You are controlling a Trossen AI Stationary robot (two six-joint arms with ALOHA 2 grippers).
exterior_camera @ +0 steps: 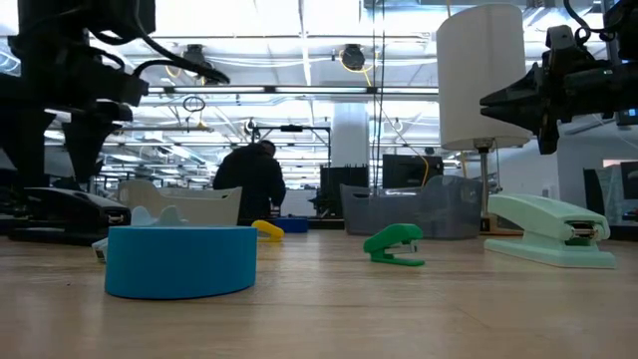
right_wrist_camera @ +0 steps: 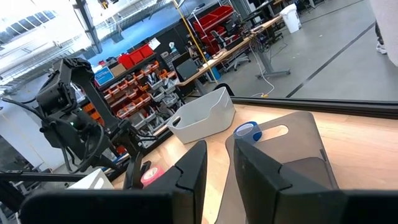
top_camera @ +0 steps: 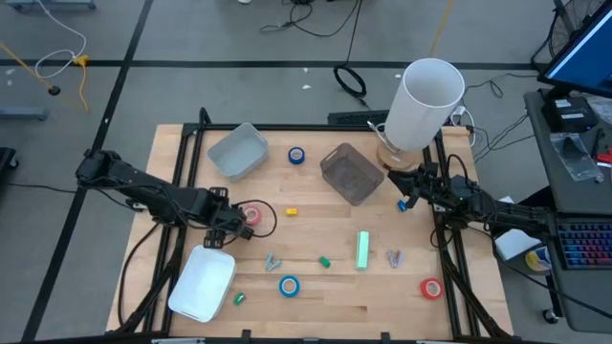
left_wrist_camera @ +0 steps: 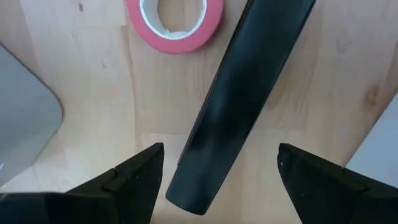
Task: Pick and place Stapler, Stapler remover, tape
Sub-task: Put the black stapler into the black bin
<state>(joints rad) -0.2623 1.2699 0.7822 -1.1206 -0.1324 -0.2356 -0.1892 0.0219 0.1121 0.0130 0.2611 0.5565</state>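
The black stapler goes in the grey bin next, so my left gripper will grab its rounded end (left_wrist_camera: 202, 180).
A black stapler (left_wrist_camera: 242, 93) lies flat on the wood at the table's left, beside a red tape roll (left_wrist_camera: 174, 25). My left gripper (left_wrist_camera: 221, 162) points down over it, open, one finger on either side of the stapler's end, with a gap on both sides. A mint-green stapler (top_camera: 362, 250), a small green stapler, two blue tape rolls (top_camera: 289, 285) (top_camera: 296, 155) and another red roll (top_camera: 431, 288) lie on the table. My right gripper (top_camera: 406, 201) waits level at the right edge, part open, holding nothing.
A white tray (top_camera: 203, 282) sits right beside my left gripper, toward the near edge. A grey bin (top_camera: 237, 151) and a dark bin (top_camera: 351, 174) stand at the back. A tall white cylinder (top_camera: 426, 105) stands at the back right. Two grey staple removers (top_camera: 273, 261) (top_camera: 394, 258) and small blocks lie about.
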